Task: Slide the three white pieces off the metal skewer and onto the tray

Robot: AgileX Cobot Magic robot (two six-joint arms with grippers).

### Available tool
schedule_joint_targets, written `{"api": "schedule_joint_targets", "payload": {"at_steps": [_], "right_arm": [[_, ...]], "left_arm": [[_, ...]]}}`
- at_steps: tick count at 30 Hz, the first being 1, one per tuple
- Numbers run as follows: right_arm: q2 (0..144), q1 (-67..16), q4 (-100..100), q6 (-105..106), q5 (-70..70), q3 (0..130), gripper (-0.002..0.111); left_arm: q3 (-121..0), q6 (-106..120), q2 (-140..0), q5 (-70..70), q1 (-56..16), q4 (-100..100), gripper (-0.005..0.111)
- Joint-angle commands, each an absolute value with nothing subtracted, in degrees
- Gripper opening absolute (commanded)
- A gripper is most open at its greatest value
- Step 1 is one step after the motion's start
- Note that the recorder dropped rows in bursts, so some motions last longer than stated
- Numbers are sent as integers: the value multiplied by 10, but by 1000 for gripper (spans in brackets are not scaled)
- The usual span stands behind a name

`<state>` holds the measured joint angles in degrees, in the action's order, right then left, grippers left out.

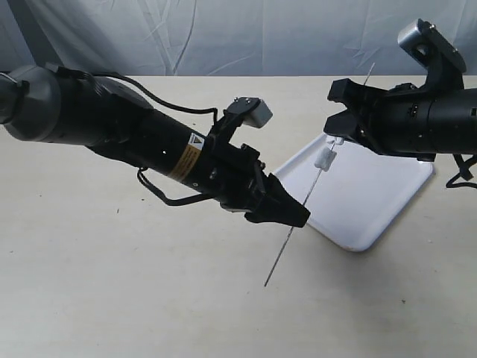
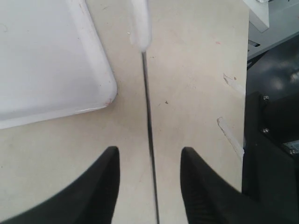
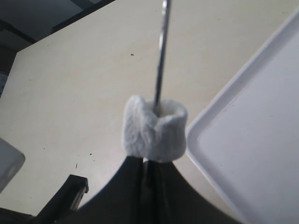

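Observation:
Next, the left gripper takes hold of the metal skewer [image 1: 311, 190] by its bare lower shaft [image 1: 282, 250], so that the white pieces stay free to slide off.
The thin metal skewer [image 1: 311, 190] slants from upper right down to lower left above the table. My right gripper [image 1: 339, 125] is shut on its upper part, beside the tray [image 1: 373, 201]. A white piece [image 1: 326, 158] sits on the skewer just below those fingers. In the right wrist view this white piece [image 3: 154, 128] rests against the tips of the right gripper [image 3: 149, 163]. Lower down, my left gripper [image 1: 297, 216] is open. The skewer [image 2: 149, 121] runs between the fingers of the left gripper [image 2: 149, 151] without touching them. A blurred white piece [image 2: 140, 23] shows further along.
The tray [image 2: 46, 56] lies flat with a rounded corner close to the skewer, and its inside looks bare. The beige table [image 1: 112, 283] spreads wide to the left and front. A dark frame [image 2: 271, 154] stands past the table edge.

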<state>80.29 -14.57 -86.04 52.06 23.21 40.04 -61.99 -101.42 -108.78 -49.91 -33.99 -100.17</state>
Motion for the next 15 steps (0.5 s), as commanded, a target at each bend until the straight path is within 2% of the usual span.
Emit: {"api": "schedule_joint_targets", "payload": {"at_steps": [1, 15], "right_arm": [[803, -148, -868, 525, 245, 403, 0], [803, -148, -867, 525, 248, 403, 0]], "left_arm": [[-621, -1005, -1093, -482, -350, -999, 41], [-621, -1005, -1099, -472, -350, -999, 39]]}}
